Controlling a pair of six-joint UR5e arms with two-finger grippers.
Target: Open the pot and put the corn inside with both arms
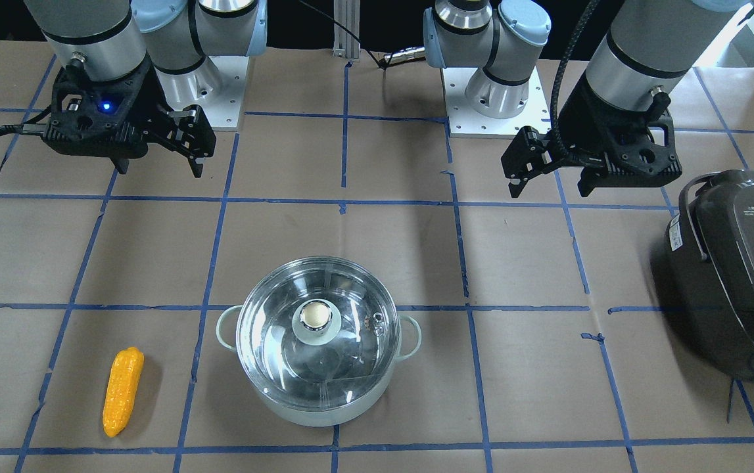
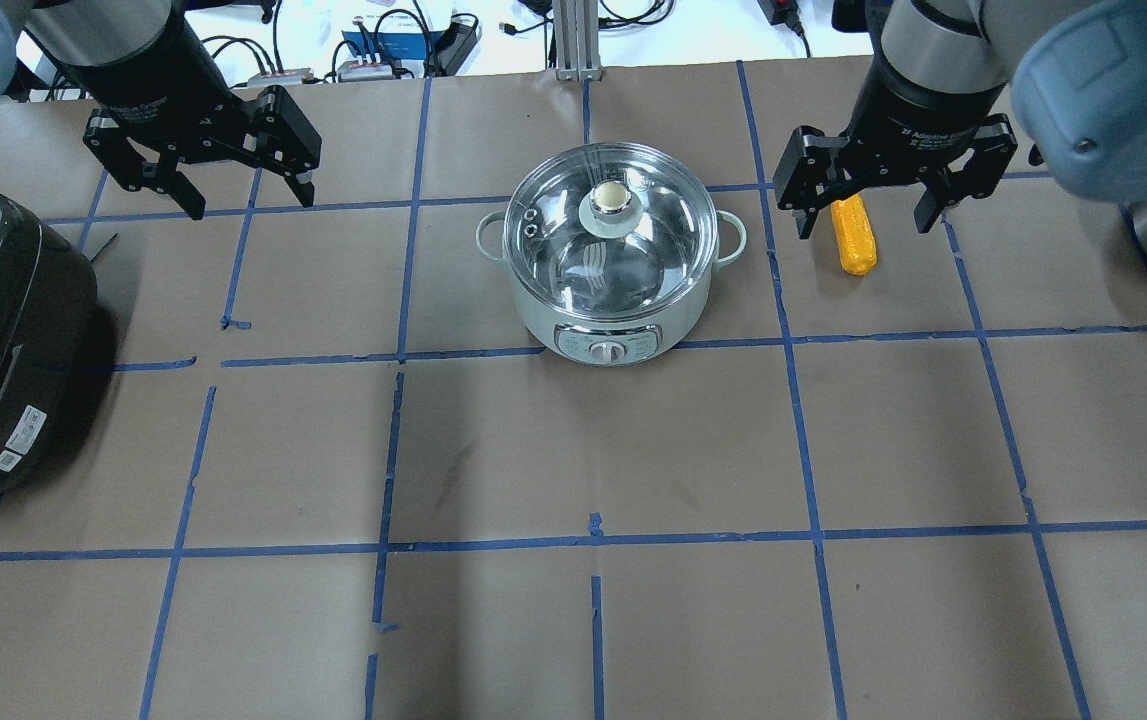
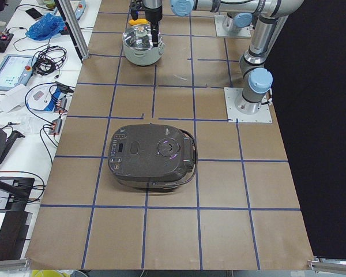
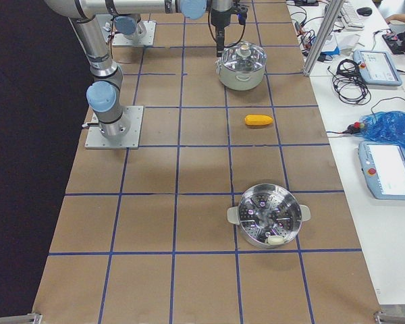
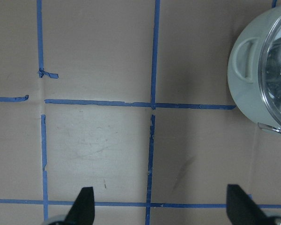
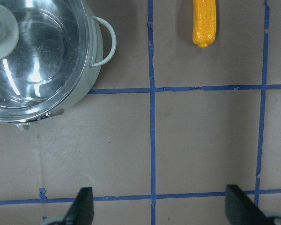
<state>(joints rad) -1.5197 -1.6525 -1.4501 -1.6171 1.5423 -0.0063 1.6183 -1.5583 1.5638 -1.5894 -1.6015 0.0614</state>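
My left gripper grabs the glass lid by its small brass knob (image 1: 316, 315) next, since the lid spreads wide and flat across the pot (image 1: 316, 416).
The mint-green pot (image 1: 316, 416) stands mid-table with its clear glass lid (image 1: 350, 309) on; it also shows in the overhead view (image 2: 535, 318). The lid's knob (image 2: 610, 197) is free. The yellow corn (image 1: 123, 391) lies flat on the paper on my right side of the pot, apart from it, and shows in the right wrist view (image 6: 204, 21). My right gripper (image 1: 160, 169) is open and empty, hovering above the table near the corn (image 2: 854, 245). My left gripper (image 1: 549, 190) is open and empty, hovering on the pot's other side.
A dark rice cooker (image 1: 738, 276) sits at my far left. A steel steamer basket (image 4: 268, 216) stands at my far right. Blue tape lines cross the brown paper. Controllers and cables lie beyond the table's far edge.
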